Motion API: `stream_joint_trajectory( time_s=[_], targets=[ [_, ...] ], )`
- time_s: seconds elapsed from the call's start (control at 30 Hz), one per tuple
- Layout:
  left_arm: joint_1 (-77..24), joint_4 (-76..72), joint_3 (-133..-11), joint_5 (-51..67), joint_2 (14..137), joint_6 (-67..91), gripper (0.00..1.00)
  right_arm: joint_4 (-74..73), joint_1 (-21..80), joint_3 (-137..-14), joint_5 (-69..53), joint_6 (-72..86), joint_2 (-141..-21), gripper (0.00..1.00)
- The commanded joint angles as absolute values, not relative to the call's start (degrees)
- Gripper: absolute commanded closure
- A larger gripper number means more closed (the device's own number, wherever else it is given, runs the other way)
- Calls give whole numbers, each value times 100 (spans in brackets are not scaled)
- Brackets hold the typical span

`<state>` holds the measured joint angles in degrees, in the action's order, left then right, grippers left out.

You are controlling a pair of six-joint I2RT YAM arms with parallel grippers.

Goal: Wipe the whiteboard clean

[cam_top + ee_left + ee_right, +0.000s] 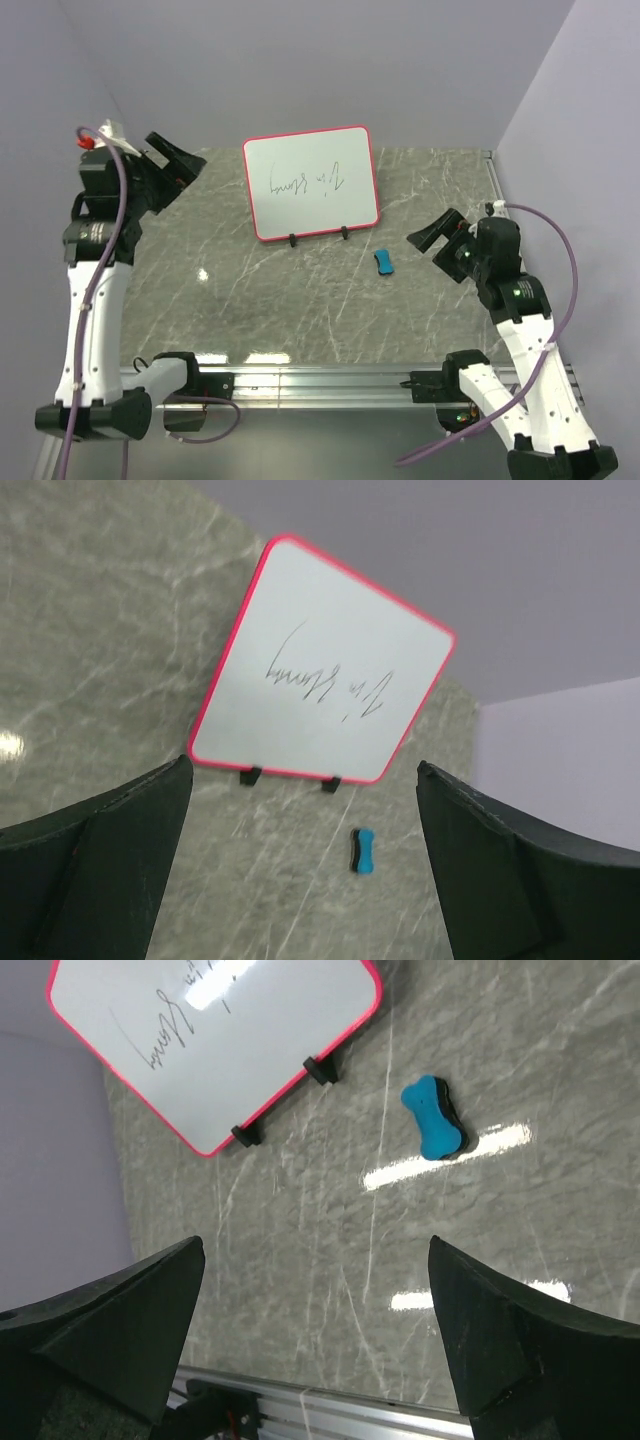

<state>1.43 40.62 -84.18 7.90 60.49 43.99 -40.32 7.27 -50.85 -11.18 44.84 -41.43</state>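
Next, the right gripper reaches the eraser and grabs it across its narrow blue middle (pixel 384 262), leaving the eraser's black side free to erase the whiteboard (pixel 311 183).
The whiteboard (pixel 311 183) stands at the back middle of the marble table, red-pink frame, dark handwriting on it, two black feet on its near edge. It also shows in the left wrist view (pixel 320 675) and the right wrist view (pixel 215 1035). A small blue eraser (pixel 384 262) lies just in front of the board's right foot, seen too in the left wrist view (pixel 363 851) and the right wrist view (pixel 433 1118). My left gripper (pixel 170 158) is open and empty, raised at the far left. My right gripper (pixel 437 232) is open and empty, right of the eraser.
A purple wall stands behind the board and on both sides. An aluminium rail (pixel 320 385) runs along the table's near edge between the arm bases. Bare marble table top (pixel 260 300) lies in front of the board.
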Motion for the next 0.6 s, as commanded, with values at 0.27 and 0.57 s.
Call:
stream_joint_trajectory(
  time_s=[0.27, 0.57],
  targets=[
    [-114, 1854, -5549, 1872, 4254, 5079, 1, -3718, 765, -5975, -809, 4043, -5280, 1],
    [-158, 4166, -6469, 315, 5141, 4193, 0, -3815, 800, -6056, -888, 3411, -7039, 3]
  ],
)
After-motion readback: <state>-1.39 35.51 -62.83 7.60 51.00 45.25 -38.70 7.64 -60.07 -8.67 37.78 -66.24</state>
